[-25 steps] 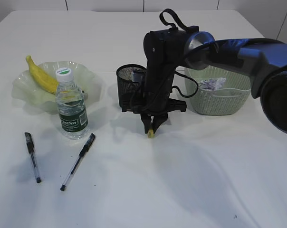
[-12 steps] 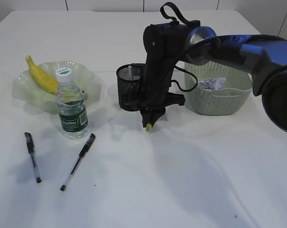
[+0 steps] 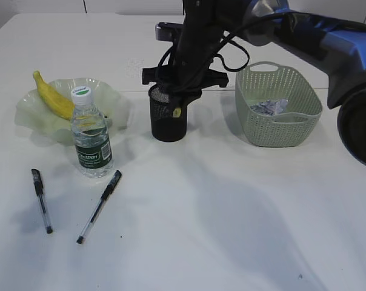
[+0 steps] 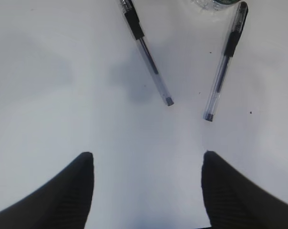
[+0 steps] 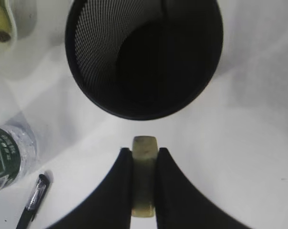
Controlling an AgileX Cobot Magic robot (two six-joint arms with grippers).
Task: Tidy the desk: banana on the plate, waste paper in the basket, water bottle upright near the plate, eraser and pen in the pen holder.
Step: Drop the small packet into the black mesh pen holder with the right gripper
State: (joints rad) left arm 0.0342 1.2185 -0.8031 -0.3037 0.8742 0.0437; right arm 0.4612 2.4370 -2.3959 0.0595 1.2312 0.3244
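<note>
My right gripper should keep hold of the eraser (image 3: 178, 112) and move about 6 cm outward, over the pen holder, and about 2 cm up before it lets go, since the eraser hangs short of the pen holder's front rim.
My right gripper (image 3: 177, 109) is shut on a small yellowish eraser (image 3: 178, 112) and holds it just short of the front rim of the black mesh pen holder (image 3: 167, 121). In the right wrist view the eraser (image 5: 144, 174) sits between the fingers just short of the holder's mouth (image 5: 144, 57). Two pens (image 3: 40, 199) (image 3: 99, 205) lie on the table at the front left, also seen in the left wrist view (image 4: 145, 50) (image 4: 225, 59). My left gripper (image 4: 146, 160) is open and empty above the table. The banana (image 3: 51, 96) lies on the plate (image 3: 113, 100). The water bottle (image 3: 90, 134) stands upright beside it. Crumpled paper (image 3: 269, 107) lies in the basket (image 3: 279, 130).
The white table ends at a wall at the back. The right arm reaches from the right edge over the basket to the pen holder.
My right gripper has risen from the table with the eraser and moved back and left, to just short of the pen holder's front rim. The pens, bottle and plate have not moved.
</note>
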